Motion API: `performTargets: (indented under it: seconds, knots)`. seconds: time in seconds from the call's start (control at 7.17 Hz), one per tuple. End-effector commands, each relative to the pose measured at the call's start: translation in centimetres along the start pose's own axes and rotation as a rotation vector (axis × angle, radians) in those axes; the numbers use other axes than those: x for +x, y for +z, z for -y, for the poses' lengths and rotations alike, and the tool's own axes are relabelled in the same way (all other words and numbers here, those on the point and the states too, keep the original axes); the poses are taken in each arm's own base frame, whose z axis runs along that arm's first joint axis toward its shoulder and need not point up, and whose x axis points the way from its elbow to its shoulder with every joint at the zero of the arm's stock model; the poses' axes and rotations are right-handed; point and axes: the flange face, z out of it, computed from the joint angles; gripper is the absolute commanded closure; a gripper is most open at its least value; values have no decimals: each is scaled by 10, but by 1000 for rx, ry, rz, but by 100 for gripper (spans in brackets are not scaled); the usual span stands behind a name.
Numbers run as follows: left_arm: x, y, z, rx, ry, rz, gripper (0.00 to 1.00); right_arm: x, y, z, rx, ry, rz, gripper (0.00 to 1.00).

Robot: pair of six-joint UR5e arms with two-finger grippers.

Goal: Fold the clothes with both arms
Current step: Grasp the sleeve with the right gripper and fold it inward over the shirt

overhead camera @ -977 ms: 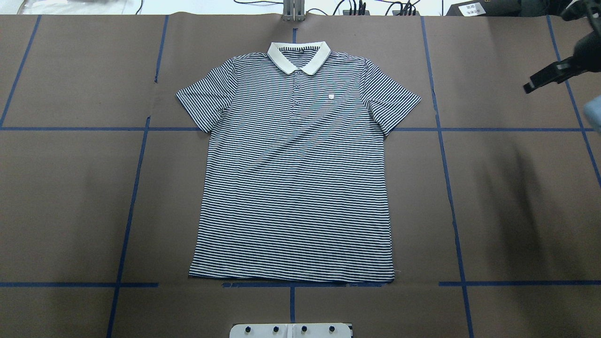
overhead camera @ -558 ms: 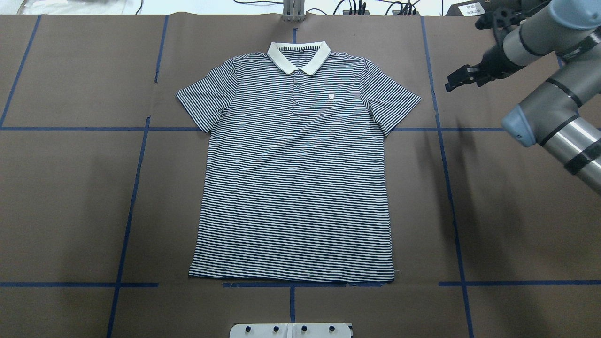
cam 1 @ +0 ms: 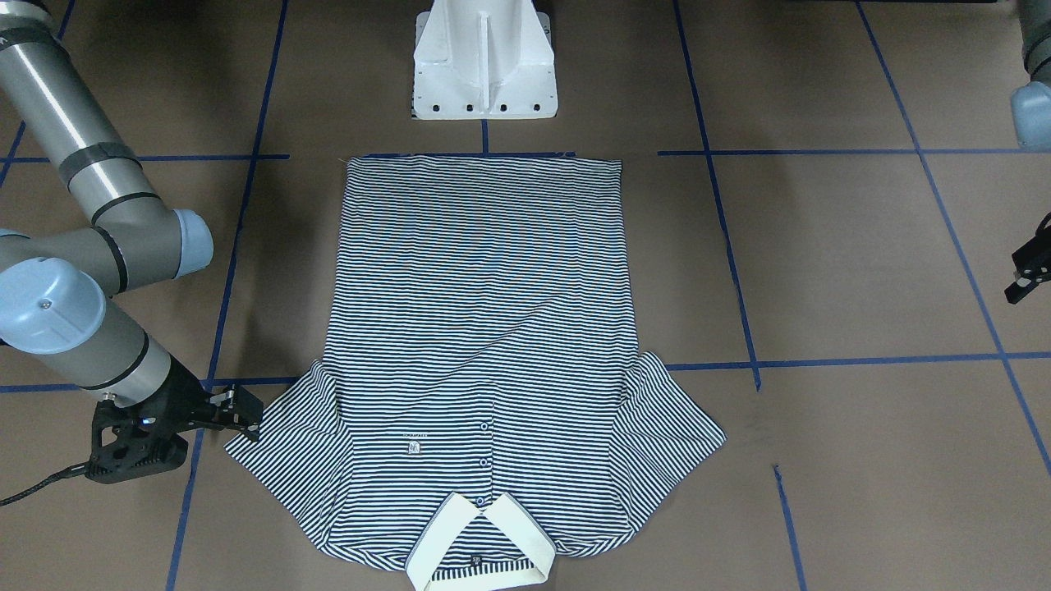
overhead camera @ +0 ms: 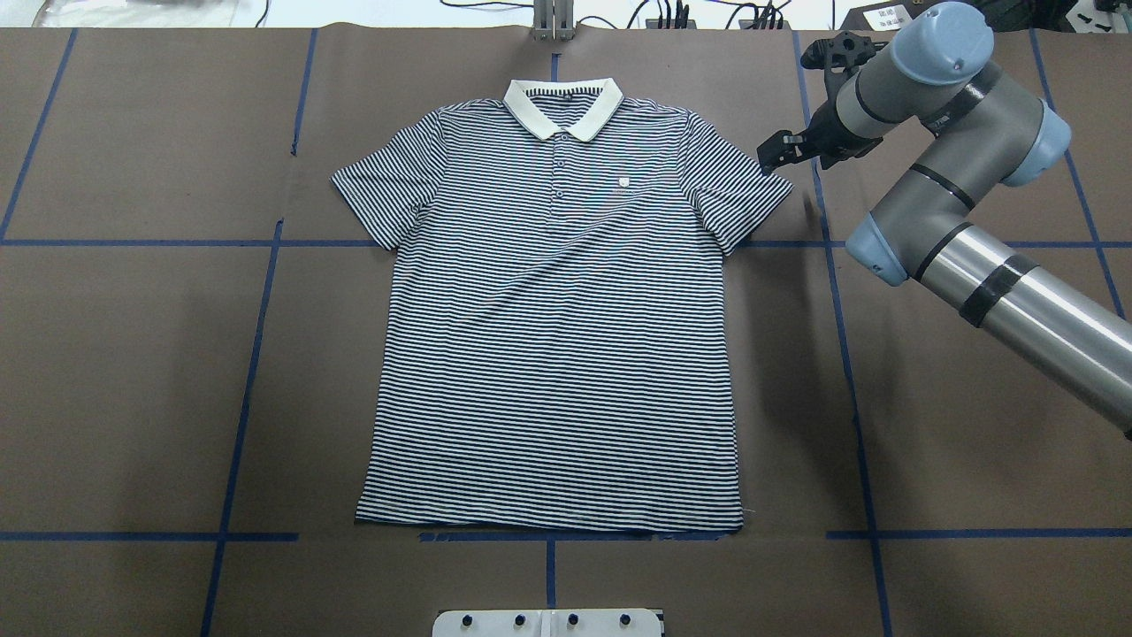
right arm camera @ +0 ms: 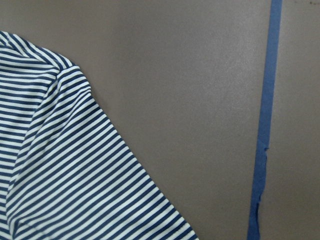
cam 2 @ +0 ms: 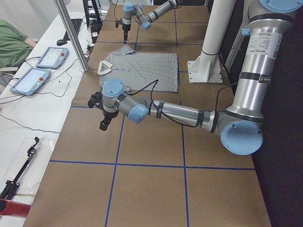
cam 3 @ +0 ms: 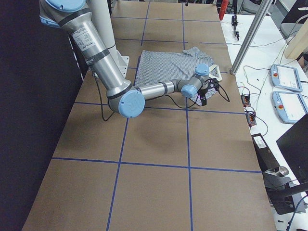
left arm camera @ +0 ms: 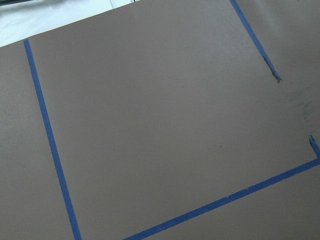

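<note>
The right gripper grabs the striped shirt's sleeve by its cuff point(cam 1: 272, 408) next, to fold the sleeve in across the shirt's body point(cam 1: 414, 394).
The navy-and-white striped polo shirt point(overhead camera: 557, 354) lies flat and face up on the brown table, its cream collar point(overhead camera: 563, 106) at the far side; it also shows in the front view point(cam 1: 476, 312). My right gripper point(overhead camera: 771, 155) hovers just beyond the outer edge of the shirt's right-hand sleeve point(overhead camera: 738, 199), jaws apart and empty; it also shows in the front view point(cam 1: 246, 414). The right wrist view shows that sleeve point(right arm camera: 75, 165) on bare paper. My left gripper point(cam 1: 1025, 283) is far off to the robot's left, cut by the frame edge, and I cannot tell its state. The left wrist view shows only paper, tape and a strip of the white surface beyond the table's edge.
The white pedestal base point(cam 1: 484, 66) stands at the near edge by the shirt's hem. Blue tape lines point(overhead camera: 845, 354) grid the brown paper. A metal post point(overhead camera: 553, 22) and cables stand at the far edge. Teach pendants point(cam 2: 49, 56) lie beyond the table.
My right arm has swung in from the right edge toward the shirt, and its gripper now sits by the sleeve. The shirt has not moved.
</note>
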Motion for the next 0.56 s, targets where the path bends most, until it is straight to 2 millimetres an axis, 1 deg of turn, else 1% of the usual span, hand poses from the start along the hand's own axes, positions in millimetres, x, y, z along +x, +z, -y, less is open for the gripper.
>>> performTargets:
  seconds: [0.0, 0.14, 0.42]
  knots:
    - [2, -2, 3, 5, -5, -1, 0, -6, 20, -11, -16, -7, -24, 0]
    - [2, -3, 3, 7, -5, -1, 0, -3, 22, -12, -20, -5, -30, 1]
    - [1, -2, 2, 5, -7, 0, 0, -4, 29, -14, -24, -5, -45, 2]
